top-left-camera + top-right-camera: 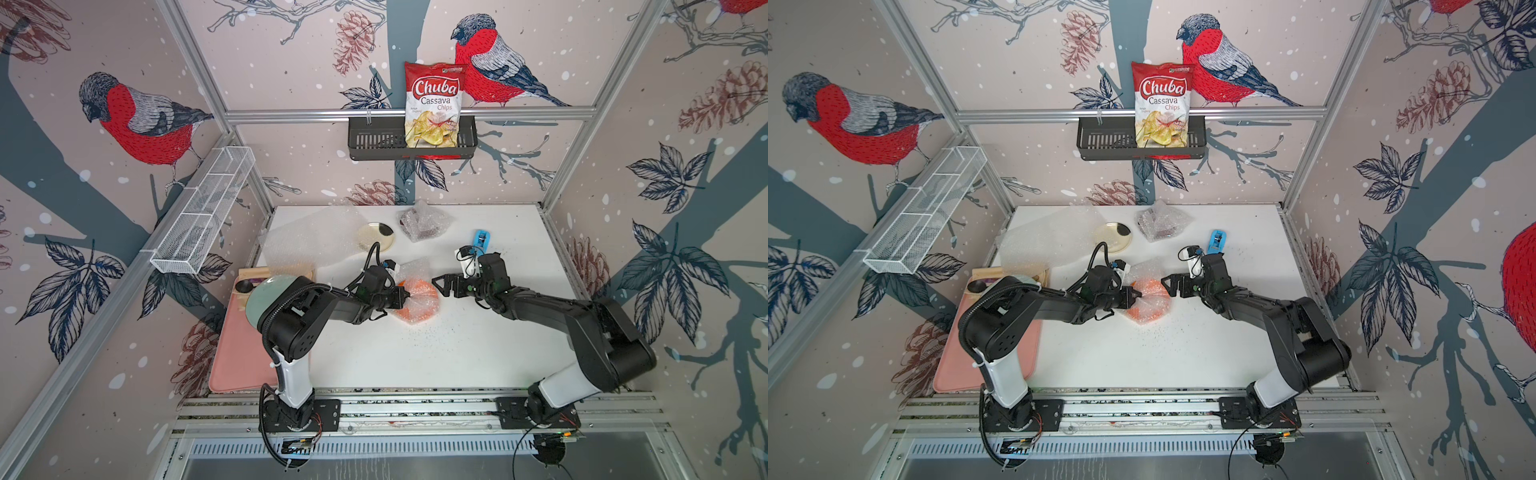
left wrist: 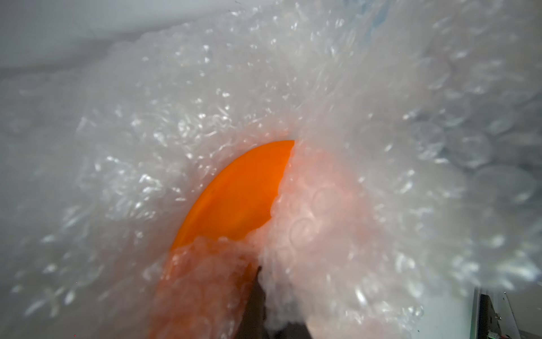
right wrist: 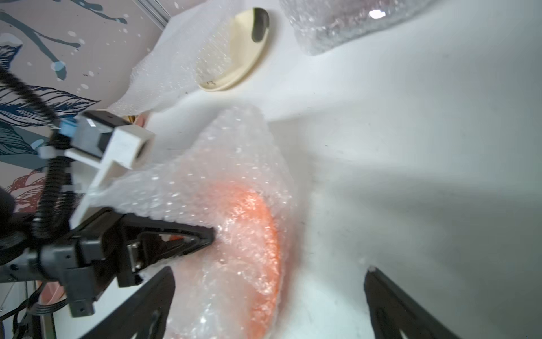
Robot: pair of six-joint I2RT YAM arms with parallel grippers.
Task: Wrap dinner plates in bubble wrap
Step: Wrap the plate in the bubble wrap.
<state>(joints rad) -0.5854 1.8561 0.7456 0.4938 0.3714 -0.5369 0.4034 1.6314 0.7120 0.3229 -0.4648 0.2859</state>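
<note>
Next, my right gripper will pinch the loose bubble wrap edge beyond the orange plate's back side to fold the wrap over the plate.
The orange plate [image 1: 417, 307] [image 1: 1151, 307] lies mid-table under crinkled bubble wrap [image 1: 415, 270] [image 3: 234, 164]. My left gripper [image 1: 406, 296] [image 1: 1139, 296] [image 3: 211, 234] is shut, pinching a fold of that wrap over the plate's left side. The left wrist view shows bare orange rim [image 2: 234, 199] between the folds [image 2: 176, 117]. My right gripper [image 1: 437, 286] [image 1: 1166, 284] [image 3: 268, 271] stands open at the plate's right edge, holding nothing. A cream plate with a dark patch [image 1: 375, 237] [image 3: 234, 50] lies bare at the back. Beside it sits a wrapped bundle with a dark plate inside [image 1: 424, 222] [image 3: 352, 23].
A loose bubble wrap sheet [image 1: 307, 241] lies back left, overlapping the cream plate's edge. A pale green plate [image 1: 266, 299] and wooden board sit on a pink tray [image 1: 241, 353] at the left. A blue object [image 1: 482, 240] lies back right. A black basket [image 1: 374, 141] holds a chips bag.
</note>
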